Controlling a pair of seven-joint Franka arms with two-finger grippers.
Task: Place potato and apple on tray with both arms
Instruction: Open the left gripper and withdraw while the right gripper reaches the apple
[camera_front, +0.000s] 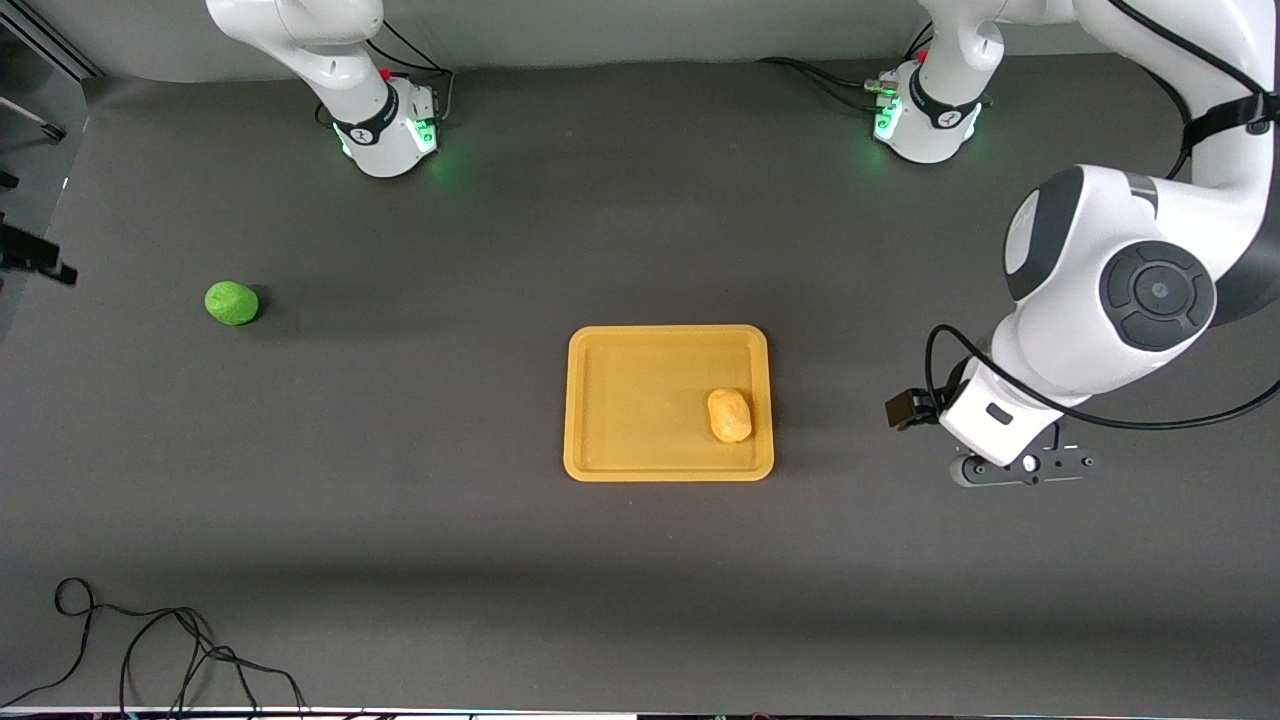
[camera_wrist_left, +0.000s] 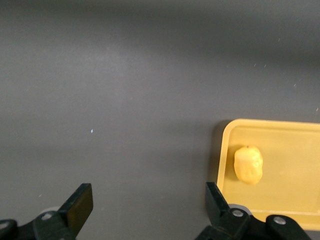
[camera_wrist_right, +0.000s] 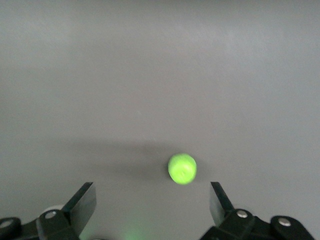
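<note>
The right gripper grabs the green apple (camera_front: 231, 302) by its round sides next. Then the right gripper sets the apple on the tray (camera_front: 668, 403).
The yellow-orange tray (camera_front: 640, 372) lies mid-table. The tan potato (camera_front: 729, 414) lies on it near the rim toward the left arm's end, and both also show in the left wrist view: tray (camera_wrist_left: 295, 140), potato (camera_wrist_left: 248, 164). The green apple (camera_front: 231, 302) sits on the bare table toward the right arm's end. My left gripper (camera_wrist_left: 147, 197) is open and empty, over the table beside the tray (camera_front: 1020, 468). My right gripper (camera_wrist_right: 150, 195) is open and empty, high over the table with the apple (camera_wrist_right: 182, 168) below it. Only its tip is in the front view.
Loose black cables (camera_front: 150, 650) lie near the table's front edge toward the right arm's end. The dark tip of my right gripper juts in at that end of the table. The arm bases (camera_front: 385, 125) stand along the table's edge farthest from the front camera.
</note>
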